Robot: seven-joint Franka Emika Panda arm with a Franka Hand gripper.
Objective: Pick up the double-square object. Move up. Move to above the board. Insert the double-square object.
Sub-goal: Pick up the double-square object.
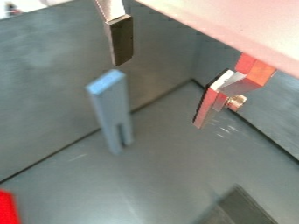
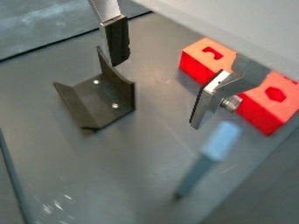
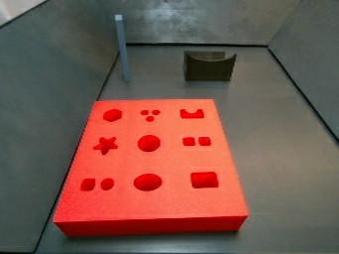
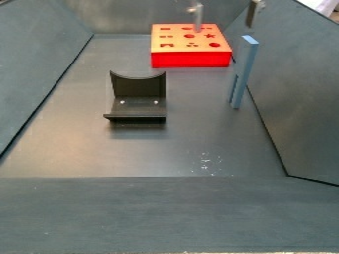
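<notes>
Next, my gripper grabs the grey-blue bar by its upper end (image 3: 119, 20), which leaves its lower end free to enter the board (image 3: 153, 164).
The double-square object (image 3: 123, 50) is a slender grey-blue bar standing upright on the grey floor near the wall, beyond the board's far corner. It shows in both wrist views (image 1: 108, 109) (image 2: 208, 157) and in a side view (image 4: 243, 69). The board (image 3: 153, 164) is a flat red slab with shaped cut-outs and also shows in a side view (image 4: 189, 47). My gripper (image 1: 167, 74) is open and empty, well above the floor and a little to one side of the bar's top. It shows in a wrist view (image 2: 162, 70) and at a side view's upper edge (image 4: 224, 10).
The dark fixture (image 3: 208, 64) stands on the floor beside the bar's area and shows in other views (image 4: 135, 97) (image 2: 96, 96). The red board (image 2: 208, 61) shows behind one finger. Grey walls enclose the floor. A red corner of the board (image 1: 6, 206) shows in a wrist view.
</notes>
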